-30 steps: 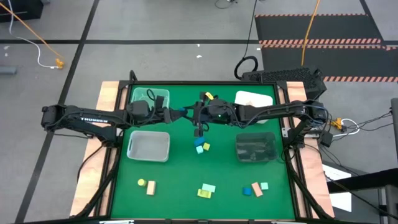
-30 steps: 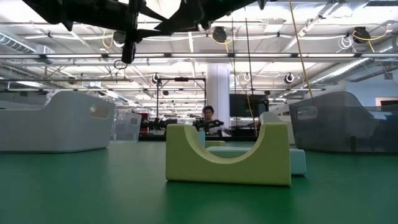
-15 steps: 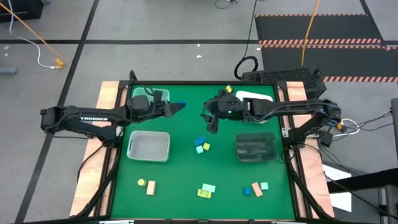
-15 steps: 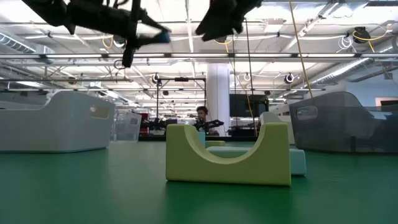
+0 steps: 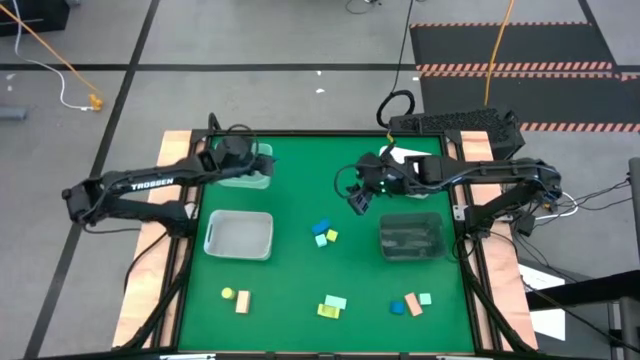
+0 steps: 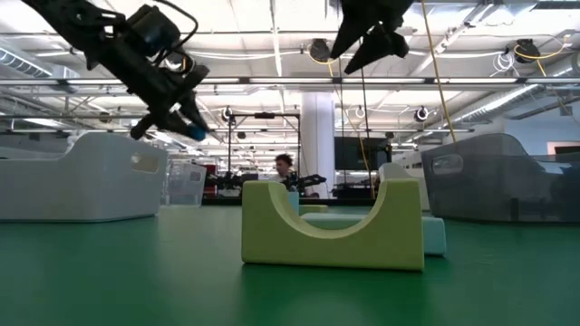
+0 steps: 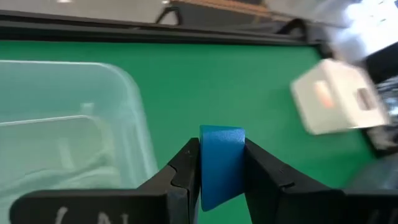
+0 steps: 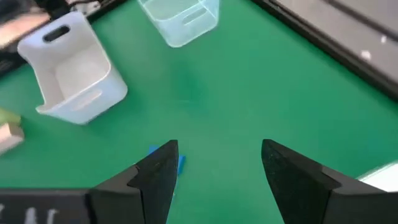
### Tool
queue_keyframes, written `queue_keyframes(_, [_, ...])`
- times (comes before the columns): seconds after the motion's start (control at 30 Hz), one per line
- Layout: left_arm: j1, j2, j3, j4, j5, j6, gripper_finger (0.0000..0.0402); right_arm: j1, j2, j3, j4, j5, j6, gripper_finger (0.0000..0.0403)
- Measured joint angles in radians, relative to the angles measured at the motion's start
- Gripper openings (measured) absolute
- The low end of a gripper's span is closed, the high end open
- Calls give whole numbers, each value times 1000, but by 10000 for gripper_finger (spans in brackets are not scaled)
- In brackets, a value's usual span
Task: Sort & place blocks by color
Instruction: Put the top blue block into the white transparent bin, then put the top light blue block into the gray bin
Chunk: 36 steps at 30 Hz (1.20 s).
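My left gripper should move the blue block (image 7: 221, 155) about 6 cm across, over the clear tray, and lower it about 5 cm before opening: the block still hangs high above the tray's rim.
My left gripper (image 7: 222, 163) is shut on a blue block (image 7: 221, 155) and hangs tipped downward over the clear tray (image 5: 244, 172) at the far left; the low view shows the left gripper (image 6: 186, 122) with the blue block (image 6: 196, 132) well above the table. My right gripper (image 5: 358, 198) is open and empty, high over the table's middle, between the white tray (image 5: 412, 160) and a small cluster of blue, mint and yellow-green blocks (image 5: 322, 232). More blocks lie along the near edge, among them a yellow-green arch block (image 6: 331, 231). My left gripper pinches the blue block between its two fingers, which lie against two opposite side faces (image 7: 205, 168). The block's free end (image 7: 222, 132) sticks out past the fingertips. It is lifted clear, above the clear tray's inner edge (image 7: 134, 106), with the fingers slanting down.
A white-grey tray (image 5: 238, 235) sits left of centre and a dark tray (image 5: 410, 237) on the right. Near the front edge lie a yellow ball and tan block (image 5: 235, 298), a mint and yellow-green pair (image 5: 332, 305) and an orange, blue and mint group (image 5: 410, 303).
Both grippers stood close together over the table's middle. My left gripper has carried the blue block toward the far left, over the clear tray, dropping lower and tipping down. My right gripper has drawn back toward the right edge.
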Motion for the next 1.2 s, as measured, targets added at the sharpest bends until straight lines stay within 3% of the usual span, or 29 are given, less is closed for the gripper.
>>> queue_keyframes(0.17, [60, 0, 0, -120, -23, 53, 86, 0, 6, -70, 106, 0, 56, 222])
queue_keyframes(0.4, [97, 0, 0, -295, -72, 94, 88, 0, 7, -326, 597, -4, 54, 221])
queue_keyframes(0.7, [99, 0, 0, -301, -71, 92, 205, 0, 7, -612, 1257, -86, -17, 221])
queue_keyframes(0.9, [99, 0, 0, -295, -70, 61, 236, -9, 7, -730, 1638, -84, 14, 221])
queue_keyframes(1.03, [99, 0, 0, -270, -51, 48, 240, -10, -3, -737, 1650, -137, -26, 221])
queue_keyframes(1.2, [99, 0, 0, -190, 37, 38, 240, 12, -5, -628, 1323, -98, -116, 221])
